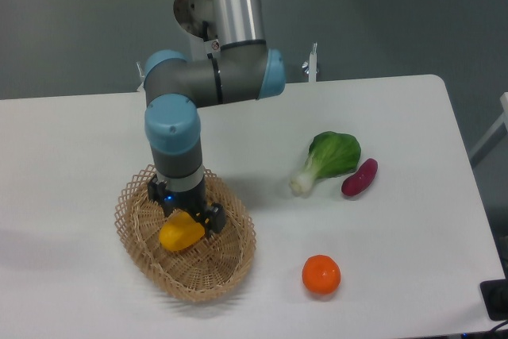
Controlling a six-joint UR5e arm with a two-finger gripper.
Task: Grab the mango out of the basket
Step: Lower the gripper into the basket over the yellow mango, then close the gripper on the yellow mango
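Note:
The gripper grabs the mango by its smooth rounded sides next. Then it lifts the mango (179,236) out of the wicker basket.
The mango (179,236) is a smooth yellow-orange oblong fruit lying in the oval tan wicker basket (230,263) at the front left of the table. My gripper (187,215) hangs straight down over the mango. Its fingers stand open on either side of the fruit's upper right part. The gripper body hides that end of the mango. I cannot see whether the fingers touch the fruit.
A green leafy vegetable (329,158) and a small purple vegetable (359,177) lie right of centre. A round orange (321,274) sits near the front edge. The arm reaches in from the back over the basket's far rim.

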